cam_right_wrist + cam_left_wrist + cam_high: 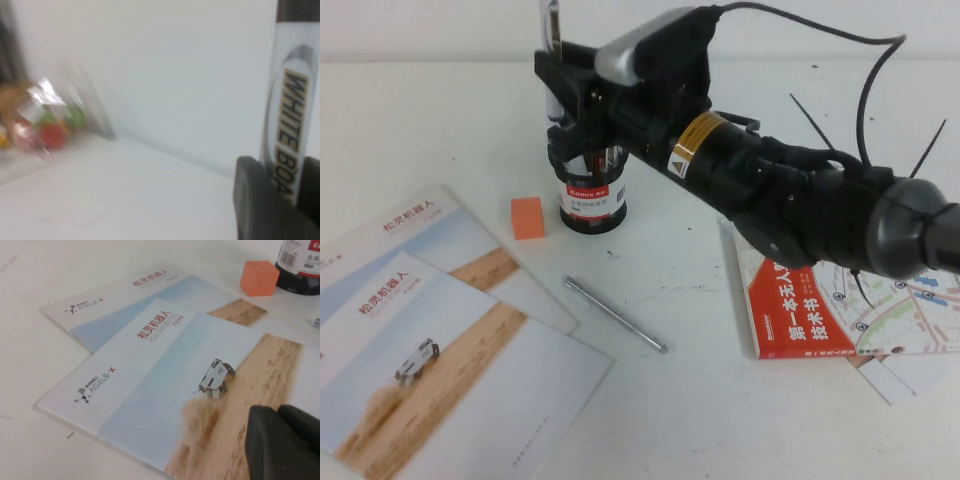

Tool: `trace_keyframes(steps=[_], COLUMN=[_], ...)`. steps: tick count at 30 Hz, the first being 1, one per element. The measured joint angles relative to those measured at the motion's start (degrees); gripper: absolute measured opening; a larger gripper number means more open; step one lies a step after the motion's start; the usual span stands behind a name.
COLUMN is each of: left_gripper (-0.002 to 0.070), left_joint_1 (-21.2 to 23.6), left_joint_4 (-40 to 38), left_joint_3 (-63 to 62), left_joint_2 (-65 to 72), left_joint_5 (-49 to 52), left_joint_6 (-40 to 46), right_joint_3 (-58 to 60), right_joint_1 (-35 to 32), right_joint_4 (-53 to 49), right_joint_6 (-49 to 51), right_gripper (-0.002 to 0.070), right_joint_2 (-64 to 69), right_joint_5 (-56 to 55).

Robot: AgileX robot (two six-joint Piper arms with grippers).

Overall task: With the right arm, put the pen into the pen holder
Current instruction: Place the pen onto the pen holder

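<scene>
I need to keep holding the marker with my right gripper, because the white marker's lower end is still above the pen holder's rim in the high view. I should lower my right gripper about 11 cm first, then let go of the marker in the pen holder.
My right gripper is shut on the pen, a white marker with a black end, and holds it upright. The pen's lower end hangs just over the far left rim of the pen holder, a black mesh cup with a red-banded white label. In the right wrist view the printed barrel stands between the dark fingers of the right gripper. My left gripper is out of the high view; in the left wrist view its black fingers lie together, low over a brochure. The pen holder's base shows there too.
A thin silver pen lies in front of the holder. An orange cube sits to its left, also in the left wrist view. Brochures cover the front left. A red-and-white book lies under the right arm.
</scene>
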Motion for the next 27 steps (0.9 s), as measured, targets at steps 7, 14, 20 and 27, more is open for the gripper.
trace_keyframes(steps=[7,14,20,27], left_gripper=[-0.0001,-0.0001,-0.0001,-0.0001], left_joint_1=[0.00,0.00,0.00,0.00], left_joint_4=[0.00,0.00,0.00,0.00], left_joint_3=[0.00,0.00,0.00,0.00], left_joint_2=[0.00,0.00,0.00,0.00], left_joint_5=[0.00,0.00,0.00,0.00], left_joint_6=[0.00,0.00,0.00,0.00], right_joint_3=[-4.06,-10.10,-13.02,-13.30], right_joint_1=[-2.36,-3.59,-4.78,-4.81], right_joint_4=[-2.42,-1.76,-0.36,-0.12], right_joint_6=[0.37,-0.53,-0.75,0.94], right_gripper=[0.0118,0.0118,0.0118,0.0267], right_joint_2=[7.43,13.56,18.13,19.05], right_joint_5=[1.34,1.96,1.99,3.22])
